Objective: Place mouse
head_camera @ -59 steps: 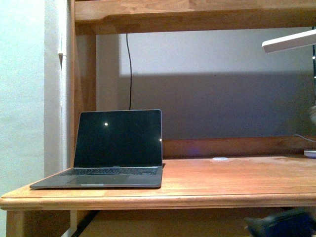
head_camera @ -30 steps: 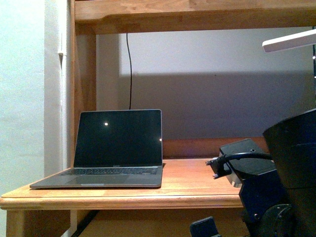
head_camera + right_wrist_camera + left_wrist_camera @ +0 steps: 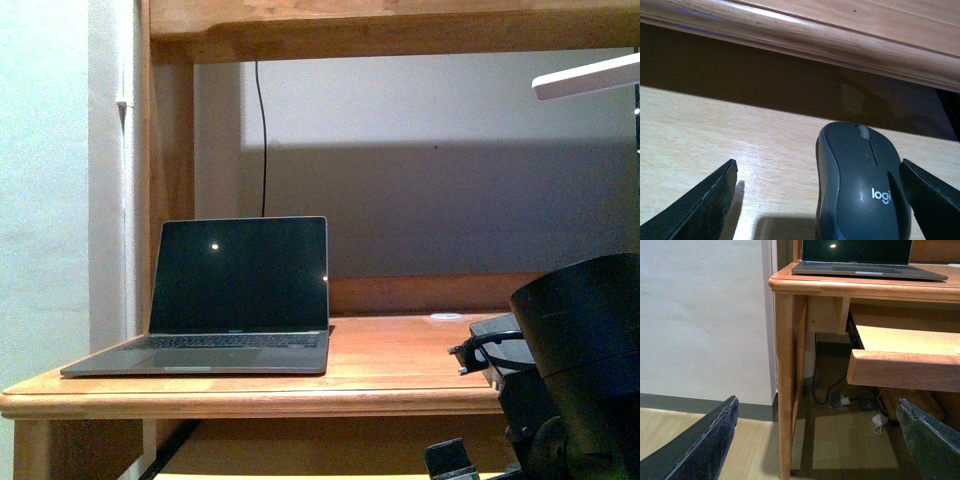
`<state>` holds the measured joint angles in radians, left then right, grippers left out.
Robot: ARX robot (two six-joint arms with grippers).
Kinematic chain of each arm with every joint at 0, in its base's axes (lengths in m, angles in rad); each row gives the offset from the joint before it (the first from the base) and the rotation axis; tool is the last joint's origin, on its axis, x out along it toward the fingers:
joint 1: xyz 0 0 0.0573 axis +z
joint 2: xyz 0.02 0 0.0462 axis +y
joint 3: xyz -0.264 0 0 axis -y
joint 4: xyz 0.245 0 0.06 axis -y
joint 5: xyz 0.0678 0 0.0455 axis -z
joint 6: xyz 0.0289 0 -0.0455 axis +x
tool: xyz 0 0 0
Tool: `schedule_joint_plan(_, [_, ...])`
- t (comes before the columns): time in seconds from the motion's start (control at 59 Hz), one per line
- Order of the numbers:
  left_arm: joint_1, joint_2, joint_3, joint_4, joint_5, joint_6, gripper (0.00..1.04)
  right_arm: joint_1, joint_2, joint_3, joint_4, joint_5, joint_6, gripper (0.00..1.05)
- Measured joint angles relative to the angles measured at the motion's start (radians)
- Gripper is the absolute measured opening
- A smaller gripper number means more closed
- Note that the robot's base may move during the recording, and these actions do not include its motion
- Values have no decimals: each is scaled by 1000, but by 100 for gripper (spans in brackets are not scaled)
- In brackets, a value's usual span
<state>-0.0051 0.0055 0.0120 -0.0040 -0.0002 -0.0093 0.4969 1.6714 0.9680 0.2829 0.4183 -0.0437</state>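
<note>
The robot's right gripper should next place the mouse [image 3: 862, 185] on the desk, so it should grab the mouse by its long curved sides.
In the right wrist view the dark grey mouse [image 3: 862, 185], marked "logi", lies on a pale wooden shelf [image 3: 715, 135] just under the desk's rounded front edge [image 3: 805, 40]. My right gripper [image 3: 820, 202] is open, one finger on either side of the mouse. The mouse sits close to one finger [image 3: 932, 197] and well apart from the other. The front view does not show the mouse; my right arm [image 3: 575, 370] fills its lower right corner. My left gripper [image 3: 817, 440] hangs open and empty, low beside the desk leg [image 3: 785, 390].
An open laptop [image 3: 235, 295] with a dark screen stands on the left of the desk top [image 3: 400, 365]. A pull-out shelf [image 3: 905, 367] juts out under the desk. Cables and a white charger [image 3: 879, 421] lie on the floor. A white lamp head [image 3: 590, 75] hangs at the upper right.
My right arm has come up into the front view from the lower right corner, then sunk slightly lower and to the right. The laptop has not moved.
</note>
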Motion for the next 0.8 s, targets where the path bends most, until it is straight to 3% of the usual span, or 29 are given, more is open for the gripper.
schedule_joint_plan(0.525, [0, 0, 0, 0, 0, 0, 97, -65, 87, 68, -51, -41, 90, 97])
schedule_joint_plan(0.661, [0, 0, 0, 0, 0, 0, 97, -69, 88, 69, -50, -46, 93, 74])
schedule_joint_plan(0.797, [0, 0, 0, 0, 0, 0, 97, -79, 65, 53, -50, -63, 97, 59])
